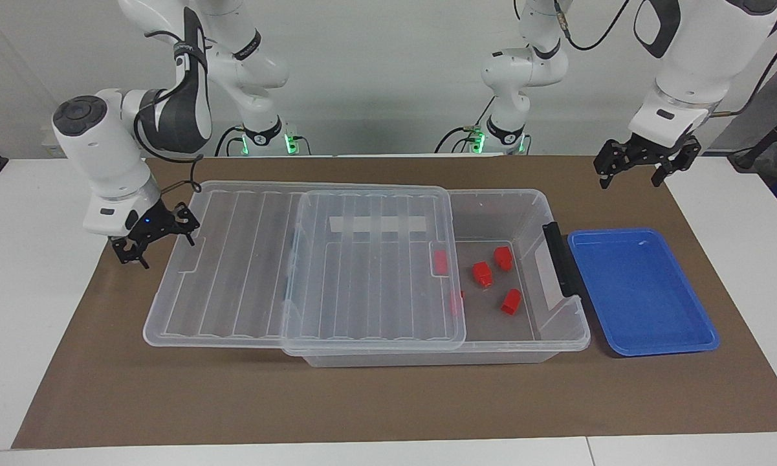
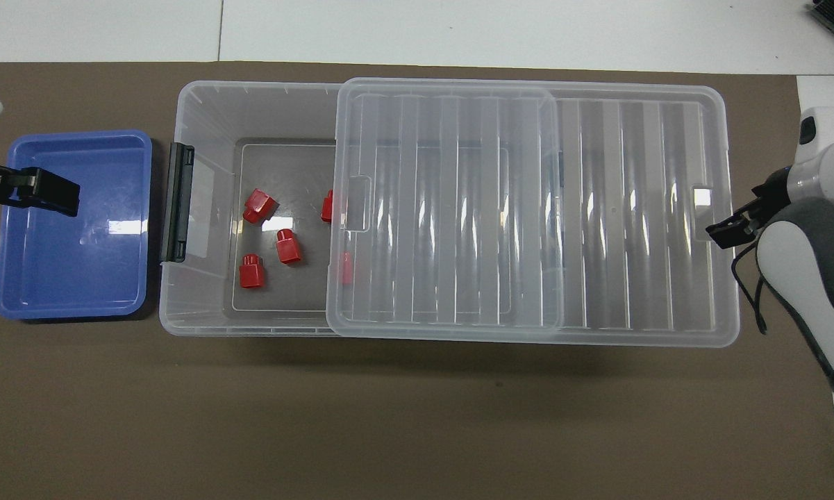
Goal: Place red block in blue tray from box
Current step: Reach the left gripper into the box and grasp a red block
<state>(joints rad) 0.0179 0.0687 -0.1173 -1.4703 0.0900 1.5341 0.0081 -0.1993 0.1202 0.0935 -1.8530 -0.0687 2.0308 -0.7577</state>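
My left gripper grabs the bare red block nearest the lid, to put it in the blue tray [image 2: 76, 250]. It holds the block by its square body [image 2: 289, 251] next.
The clear box [image 1: 550, 213] lies across the mat with its ribbed lid [image 1: 246, 272] slid partway off toward the right arm's end. Three red blocks [image 1: 503, 257] [image 1: 482, 274] [image 1: 511, 301] lie bare on the box floor, and two more [image 1: 440, 262] show at the lid's edge. The blue tray [image 1: 640, 291] sits beside the box's latch end with nothing in it. My right gripper [image 1: 160, 248] is open, its fingers straddling the lid's end rim. My left gripper [image 1: 629, 181] hangs open in the air above the tray.
A dark latch [image 1: 559, 259] stands on the box end beside the tray. The brown mat [image 1: 388, 401] covers the table's middle, with white tabletop [image 1: 32, 310] at each end. The lid overhangs the box at the right arm's end.
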